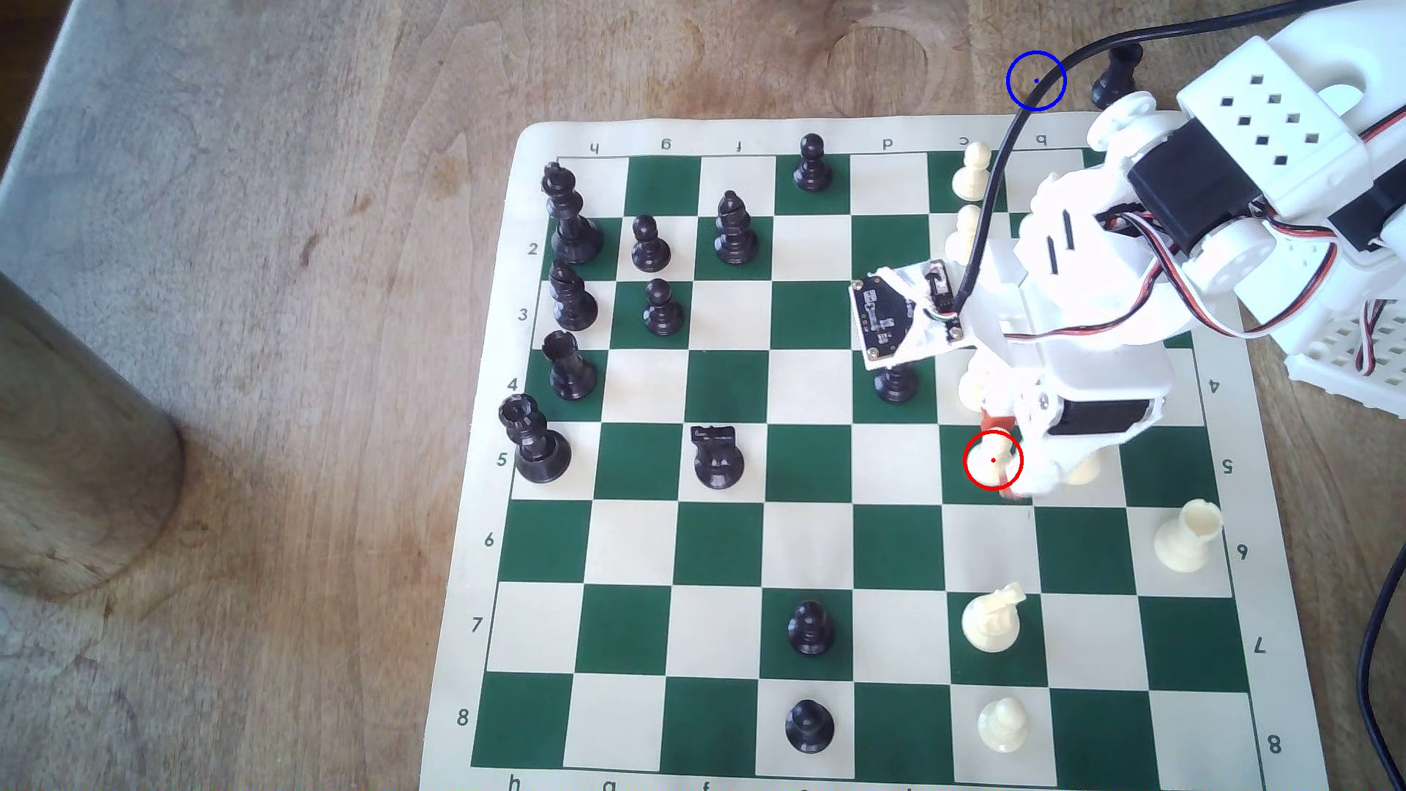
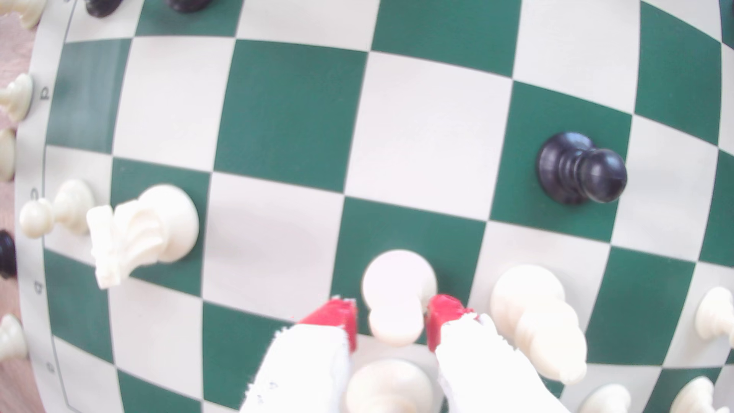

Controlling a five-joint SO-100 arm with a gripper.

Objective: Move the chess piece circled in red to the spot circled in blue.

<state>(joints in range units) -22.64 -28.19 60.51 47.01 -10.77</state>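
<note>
White pieces crowd the neighbouring squares, so to move the cream-white pawn, my gripper next needs to grab it by its ball head (image 2: 396, 323).
The chess piece circled in red (image 1: 991, 465) is a cream-white pawn standing upright on a green square of row 5, toward the exterior view's right. In the wrist view this pawn (image 2: 397, 274) has its ball head between my red fingertips (image 2: 345, 317). My gripper (image 1: 1006, 459) (image 2: 391, 322) is low over it and open, one finger on each side of the head, with thin gaps showing. The spot circled in blue (image 1: 1035, 81) is bare wood past the board's far edge, and a black cable crosses it.
White pieces crowd the pawn: one (image 1: 976, 380) just beyond it and another (image 2: 536, 317) beside my finger. A black pawn (image 1: 894, 382) stands one file over. Another black piece (image 1: 1114, 76) sits off the board near the blue ring. A white knight (image 1: 991, 616) and rook (image 1: 1183, 536) stand nearer.
</note>
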